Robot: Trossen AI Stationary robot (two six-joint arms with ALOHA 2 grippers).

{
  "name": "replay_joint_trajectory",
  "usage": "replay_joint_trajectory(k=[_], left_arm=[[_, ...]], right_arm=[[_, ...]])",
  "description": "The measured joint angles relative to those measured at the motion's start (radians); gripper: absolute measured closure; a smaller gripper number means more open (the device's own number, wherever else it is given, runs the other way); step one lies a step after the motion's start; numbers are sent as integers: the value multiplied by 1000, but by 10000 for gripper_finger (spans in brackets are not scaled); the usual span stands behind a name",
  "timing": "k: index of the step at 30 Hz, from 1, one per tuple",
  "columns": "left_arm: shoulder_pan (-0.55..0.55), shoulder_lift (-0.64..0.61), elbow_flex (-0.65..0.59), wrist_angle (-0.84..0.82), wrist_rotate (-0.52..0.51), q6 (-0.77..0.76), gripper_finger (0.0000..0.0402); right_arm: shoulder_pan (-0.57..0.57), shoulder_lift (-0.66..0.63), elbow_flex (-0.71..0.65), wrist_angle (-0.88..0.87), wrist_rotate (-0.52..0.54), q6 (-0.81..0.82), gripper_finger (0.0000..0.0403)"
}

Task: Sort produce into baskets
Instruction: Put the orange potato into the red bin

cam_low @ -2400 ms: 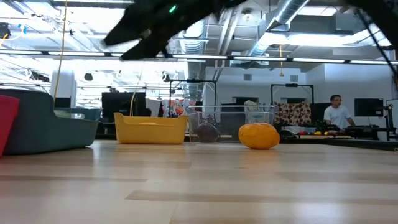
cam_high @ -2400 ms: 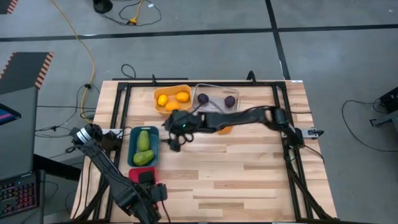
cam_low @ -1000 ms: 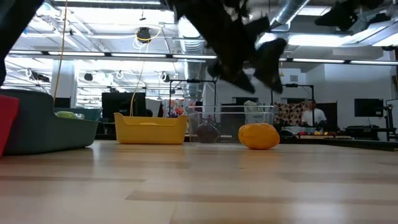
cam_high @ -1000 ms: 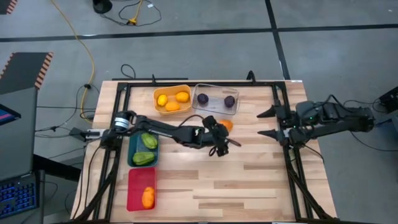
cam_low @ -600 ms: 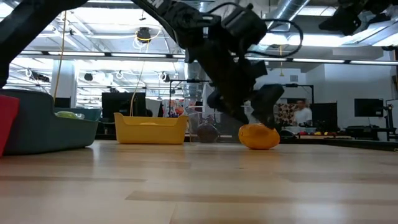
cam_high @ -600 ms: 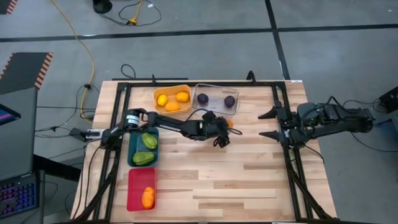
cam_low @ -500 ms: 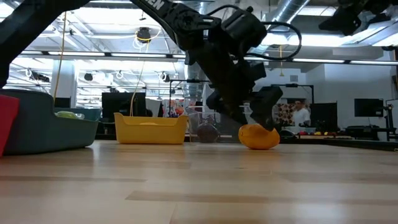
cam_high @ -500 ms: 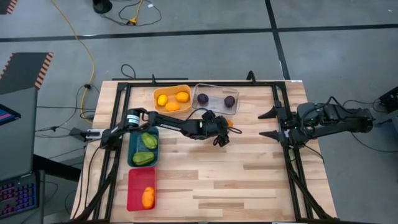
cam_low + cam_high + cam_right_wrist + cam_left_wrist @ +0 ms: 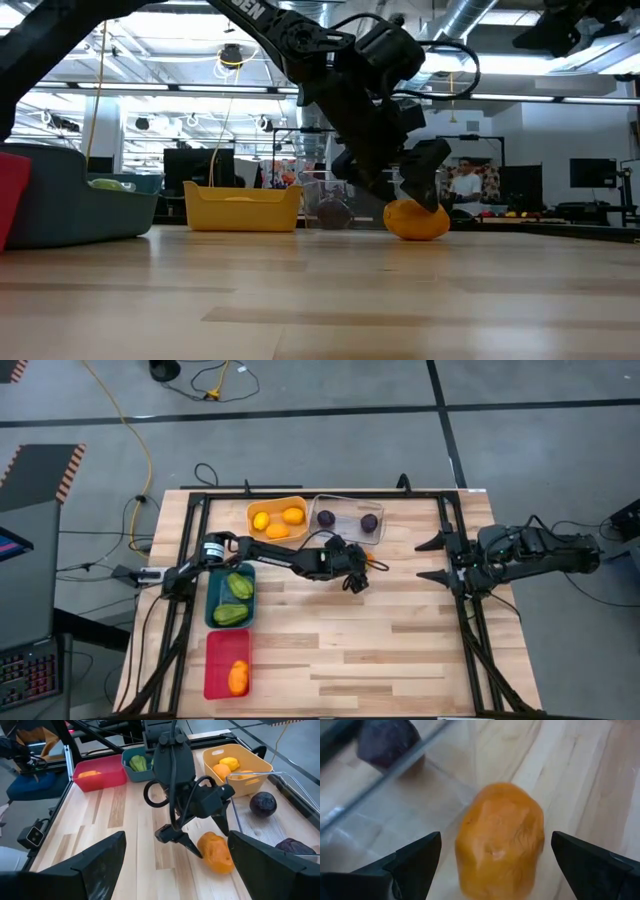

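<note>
I will next grab the orange piece by its plump body with my left gripper. Then I can sort the orange produce into the red basket [image 9: 228, 655].
An orange produce piece [image 9: 500, 840] lies on the wooden table just in front of the clear basket [image 9: 348, 520], which holds two dark purple pieces. My left gripper [image 9: 357, 572] is open and low over the orange piece. Its fingers [image 9: 415, 860] stand on either side of the piece with a gap to each. The piece also shows in the right wrist view [image 9: 216, 852] and the low view [image 9: 417, 220]. My right gripper [image 9: 432, 559] is open and empty at the table's right edge.
The orange basket [image 9: 277, 518] at the far edge holds three yellow and orange pieces. The teal basket [image 9: 230, 595] at the left holds green pieces. The red basket [image 9: 228, 663] at the near left holds one orange piece. Bare wood lies toward the table's middle and near right.
My left gripper has gone toward the far edge and down to the orange piece, and its open fingers now stand on either side of it. The piece has stayed where it was.
</note>
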Motion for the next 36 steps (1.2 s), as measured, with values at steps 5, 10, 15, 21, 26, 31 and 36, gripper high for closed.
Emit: replay_joint_trajectory(k=[5,10,15,21,26,31,36], left_arm=[[8,21,0,-15,24,-25,53],[9,48,0,6,46,-24,98],[8,50,-1,7,44,-21,147],[8,50,-1,14,45,-21,166],[6,44,-1,10,64,-27,161],[-16,16,-1,-18,149,-44,161],[-63,-79,-1,-170,190,-37,160]], right_arm=[[0,0,0,0,0,0,28],[0,0,0,-4,0,-7,28],[0,0,0,-9,0,-8,28],[0,0,0,-11,-1,-8,28],[0,0,0,-11,-1,-8,28],[0,0,0,-12,-1,-8,28],[0,-4,0,-29,-1,-8,28]])
